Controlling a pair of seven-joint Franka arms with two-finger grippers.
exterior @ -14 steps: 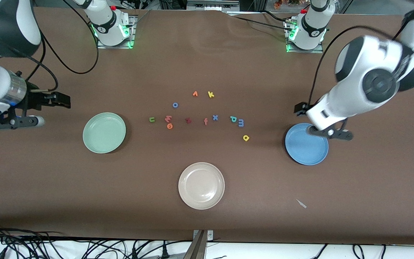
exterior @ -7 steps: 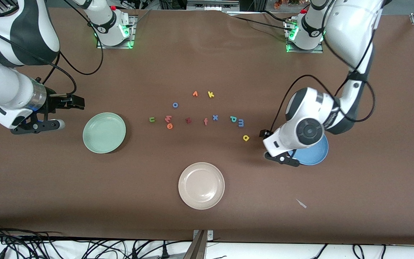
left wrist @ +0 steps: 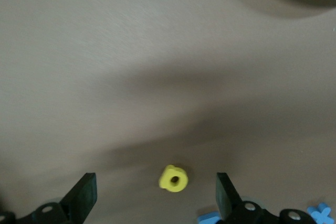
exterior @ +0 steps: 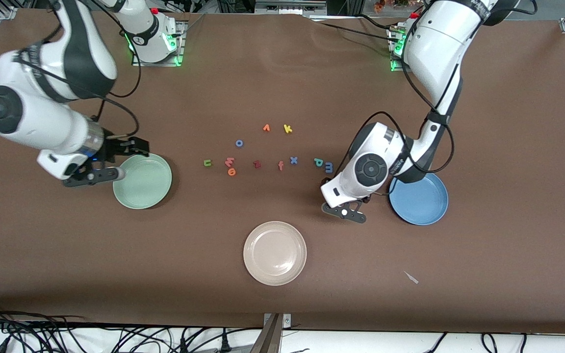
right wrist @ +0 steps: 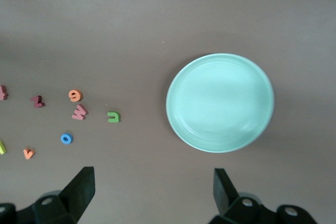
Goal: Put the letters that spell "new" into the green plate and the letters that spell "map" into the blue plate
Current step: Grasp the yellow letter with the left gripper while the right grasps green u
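Observation:
My left gripper needs to move lower first and then close on the yellow a. Its fingers are above the yellow a, so they would miss it if they closed now.
My left gripper hangs open over the yellow a, which lies on the table between its fingers and untouched. The left hand hides the a in the front view. The blue m and teal p lie just beside it, and the blue plate is toward the left arm's end. My right gripper is open and empty in the air by the green plate. The green n, salmon w and orange e lie together on the table.
A beige plate sits nearest the front camera. Other letters lie mid-table: dark red z, salmon f, blue x, blue o, orange v, yellow k. A small scrap lies on the cloth.
The left arm swung from over the blue plate toward the letters and now covers the yellow a. The right arm came in from the table's end to the green plate. Both grippers stayed open.

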